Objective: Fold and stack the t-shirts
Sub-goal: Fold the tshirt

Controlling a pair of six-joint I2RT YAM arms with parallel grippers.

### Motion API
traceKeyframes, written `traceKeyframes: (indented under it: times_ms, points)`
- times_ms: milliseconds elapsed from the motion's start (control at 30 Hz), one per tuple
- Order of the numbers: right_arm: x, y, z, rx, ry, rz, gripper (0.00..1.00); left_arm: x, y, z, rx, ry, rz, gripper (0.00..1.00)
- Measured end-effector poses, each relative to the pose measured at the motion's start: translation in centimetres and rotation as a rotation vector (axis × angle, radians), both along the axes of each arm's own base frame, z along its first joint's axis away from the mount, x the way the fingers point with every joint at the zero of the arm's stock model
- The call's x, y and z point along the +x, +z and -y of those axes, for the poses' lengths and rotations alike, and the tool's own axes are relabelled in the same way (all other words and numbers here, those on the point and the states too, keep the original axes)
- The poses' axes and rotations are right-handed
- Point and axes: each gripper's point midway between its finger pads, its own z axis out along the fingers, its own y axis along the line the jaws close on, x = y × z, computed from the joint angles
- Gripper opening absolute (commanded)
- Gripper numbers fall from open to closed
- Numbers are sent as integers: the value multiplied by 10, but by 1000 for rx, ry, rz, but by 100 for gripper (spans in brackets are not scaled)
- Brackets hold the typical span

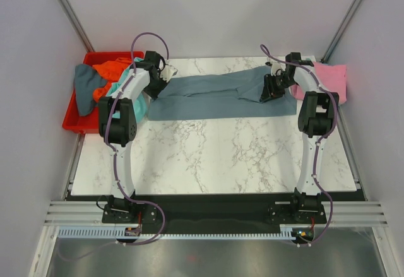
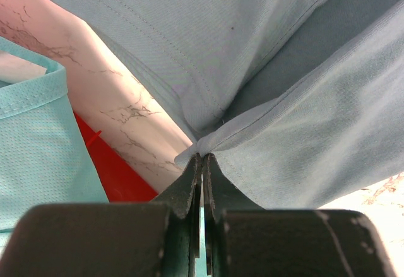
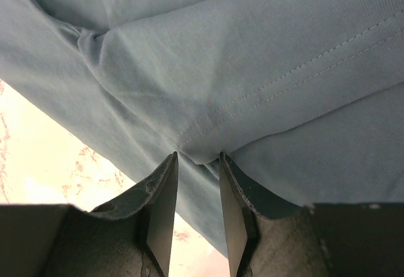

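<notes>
My right gripper closes on the shirt's folded corner next, since the corner lies between the gripper's open fingers and closing now would pinch it.
A large slate blue-grey t-shirt (image 1: pixel 214 94) lies stretched in a long band across the back of the table. My left gripper (image 1: pixel 161 79) is at its left end, shut on a pinch of its hem (image 2: pixel 203 156). My right gripper (image 1: pixel 273 89) is over its right end, with the jaws a little apart; a folded corner of the shirt (image 3: pixel 201 157) sits at the fingertips. A pink t-shirt (image 1: pixel 331 79) lies at the back right. An orange t-shirt (image 1: pixel 112 70) and a teal one (image 1: pixel 124 89) lie in the bin; the teal also shows in the left wrist view (image 2: pixel 38 151).
A red plastic bin (image 1: pixel 74 120) stands on the table's back left corner, with a dark blue-grey cloth (image 1: pixel 84 85) hanging over its side. Its red wall (image 2: pixel 120 177) shows by my left fingers. White marble tabletop (image 1: pixel 227 157) spreads in front of the shirt. Grey walls close in both sides.
</notes>
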Motion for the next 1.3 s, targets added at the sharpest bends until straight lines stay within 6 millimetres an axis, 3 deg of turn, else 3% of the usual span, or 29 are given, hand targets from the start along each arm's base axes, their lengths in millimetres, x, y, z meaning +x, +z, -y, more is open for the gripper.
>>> traceKeyframes:
  times_ms: [100,267,433,667,1067,1300]
  points:
    - [0,-5,0,-2,-1,-8,35,0,0,0,0,0,0,2]
    - [3,-7,1,-4,-5,-6,13,0,0,0,0,0,0,2]
    - [9,-2,0,-3,-11,15,0,0,0,0,0,0,0,2]
    - [18,6,-3,0,-13,48,0,0,0,0,-1,2,0,2]
    - [56,49,-31,4,23,228,0,1,2,1,-4,17,5,2]
    - [66,39,-49,-7,46,250,0,14,14,2,5,31,53,2]
